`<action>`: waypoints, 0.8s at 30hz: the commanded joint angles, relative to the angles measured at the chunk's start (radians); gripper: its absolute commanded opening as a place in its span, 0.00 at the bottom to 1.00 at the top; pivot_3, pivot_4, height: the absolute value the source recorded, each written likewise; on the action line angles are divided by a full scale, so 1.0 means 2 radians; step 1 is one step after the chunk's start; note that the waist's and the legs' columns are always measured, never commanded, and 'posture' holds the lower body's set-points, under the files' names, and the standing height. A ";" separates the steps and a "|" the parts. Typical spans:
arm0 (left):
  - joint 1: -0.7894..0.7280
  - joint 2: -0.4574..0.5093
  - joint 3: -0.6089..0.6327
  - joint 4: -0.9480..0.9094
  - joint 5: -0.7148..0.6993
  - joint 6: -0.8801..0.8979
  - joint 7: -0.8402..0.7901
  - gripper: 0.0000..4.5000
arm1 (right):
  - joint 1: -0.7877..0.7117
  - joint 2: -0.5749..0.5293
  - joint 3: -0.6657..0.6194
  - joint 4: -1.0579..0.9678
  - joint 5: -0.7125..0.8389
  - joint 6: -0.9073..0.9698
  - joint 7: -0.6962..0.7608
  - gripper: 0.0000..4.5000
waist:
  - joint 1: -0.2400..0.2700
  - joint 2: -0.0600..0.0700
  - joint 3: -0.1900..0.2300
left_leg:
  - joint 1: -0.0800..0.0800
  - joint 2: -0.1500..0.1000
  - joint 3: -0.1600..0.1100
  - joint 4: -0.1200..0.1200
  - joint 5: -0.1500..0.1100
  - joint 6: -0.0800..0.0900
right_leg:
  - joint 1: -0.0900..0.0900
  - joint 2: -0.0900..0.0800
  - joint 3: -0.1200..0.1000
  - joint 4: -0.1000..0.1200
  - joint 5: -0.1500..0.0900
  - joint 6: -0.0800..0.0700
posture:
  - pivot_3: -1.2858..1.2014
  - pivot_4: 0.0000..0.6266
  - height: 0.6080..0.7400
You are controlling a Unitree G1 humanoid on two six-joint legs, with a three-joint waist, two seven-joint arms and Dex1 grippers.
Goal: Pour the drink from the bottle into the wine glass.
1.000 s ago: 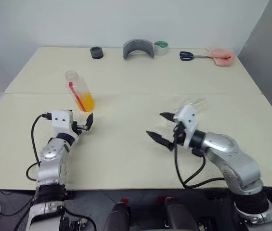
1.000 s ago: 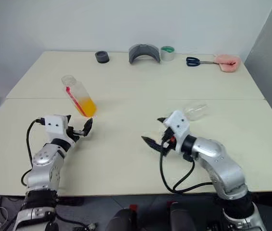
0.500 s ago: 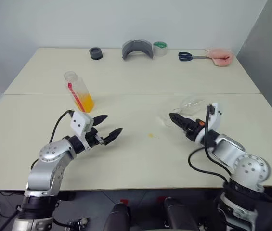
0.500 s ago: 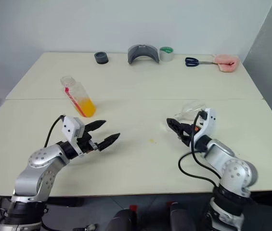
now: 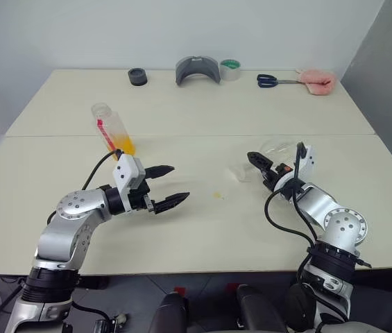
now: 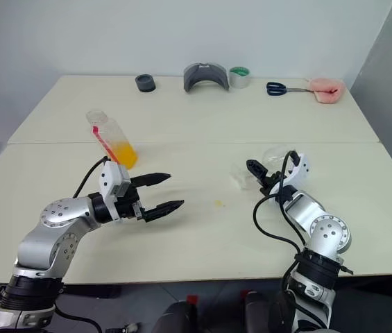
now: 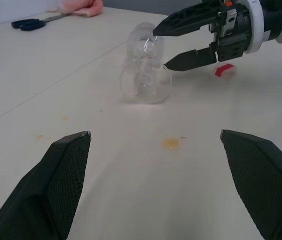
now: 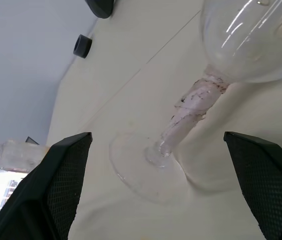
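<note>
My right gripper should next grab the wine glass by its wrapped stem (image 8: 194,113), so the wine glass's bowl (image 8: 254,42) stays free to take the drink.
The bottle (image 5: 113,129) stands uncapped at the left of the table, with the orange drink (image 5: 123,146) in its lower part. The wine glass (image 7: 144,75) lies on its side at the right, its foot (image 8: 145,162) turned toward the table's middle and its bowl (image 8: 250,35) away. My right gripper (image 5: 261,165) is open and points at the stem (image 8: 193,107), its fingers spread on either side and not closed on it. My left gripper (image 5: 175,183) is open and empty over the table's middle, pointing across at the glass, well right of the bottle.
Orange drops (image 5: 218,195) mark the table between the grippers. A small red and white piece (image 7: 224,71) lies by the right gripper. Along the far edge sit a black roll (image 5: 138,76), a grey curved part (image 5: 199,70), green tape (image 5: 232,68), scissors (image 5: 272,80) and a pink cloth (image 5: 318,80).
My left gripper swung away from the bottle to the right, over the table's middle. My right gripper rolled and moved forward to the lying glass. Bottle and glass stayed put.
</note>
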 commanded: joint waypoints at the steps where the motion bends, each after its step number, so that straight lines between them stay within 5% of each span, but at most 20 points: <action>1: -0.011 -0.003 -0.007 -0.004 0.001 -0.010 -0.011 0.99 | -0.018 0.002 -0.003 0.024 0.018 -0.030 -0.004 1.00 | 0.000 0.000 0.000 | 0.000 0.000 0.000 0.000 0.000 0.000 | 0.000 0.000 0.000 0.000 0.000 0.000 | 0.52 0.24 1.00; 18: -0.033 -0.009 -0.024 0.001 0.002 -0.007 -0.032 0.99 | -0.078 -0.018 -0.023 0.195 0.063 -0.128 0.021 1.00 | 0.000 0.001 0.000 | 0.000 0.000 0.000 0.000 0.000 0.000 | 0.000 0.000 0.000 0.000 0.000 0.000 | 0.52 0.24 1.00; 24: -0.036 -0.012 -0.024 0.008 0.004 -0.008 -0.032 1.00 | -0.082 -0.019 -0.026 0.216 0.093 -0.133 0.020 0.56 | -0.001 0.001 0.001 | 0.000 0.000 0.000 0.000 0.000 0.000 | 0.000 0.000 0.000 0.000 0.000 0.000 | 0.52 0.24 1.00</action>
